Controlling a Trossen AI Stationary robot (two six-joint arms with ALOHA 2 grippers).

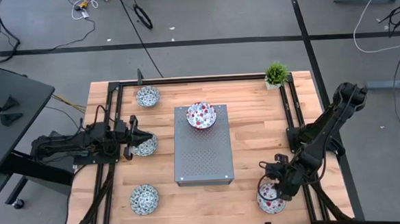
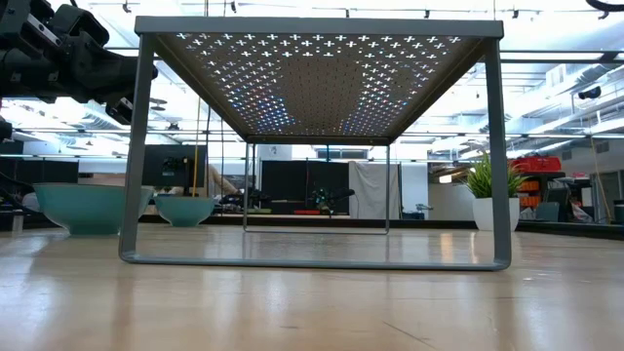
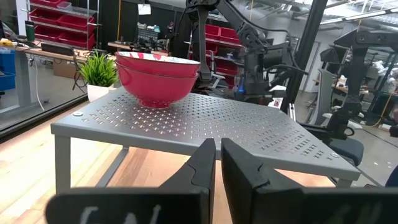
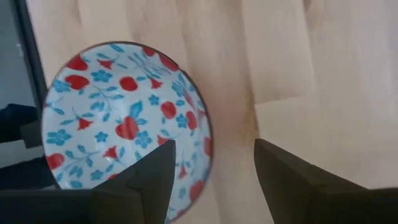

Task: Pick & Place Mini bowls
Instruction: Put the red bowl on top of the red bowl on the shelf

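The red-speckled bowl should be stacked with the bowls on the grey perforated shelf, so my right gripper should next grab the bowl by its rim (image 4: 211, 140).
Two red-speckled bowls (image 1: 201, 115) sit stacked on the grey perforated box (image 1: 202, 156), and they show in the left wrist view as the stacked bowls (image 3: 158, 78). A third red-speckled bowl (image 1: 270, 199) rests on the table near its right front corner. My right gripper (image 4: 214, 168) is open and points down over this bowl (image 4: 124, 118), one finger above its inside and one outside its rim. Three blue-green bowls (image 1: 148, 96) (image 1: 145, 146) (image 1: 143, 198) stand on the table's left side. My left gripper (image 3: 217, 165) is slightly open and hovers above the middle bowl, facing the box.
A small potted plant (image 1: 276, 74) stands at the far right corner. Black rails (image 1: 107, 110) run along the table's left and right edges. The box stands on thin legs (image 2: 136, 156), open underneath. Bare wood lies between the box and the right rail.
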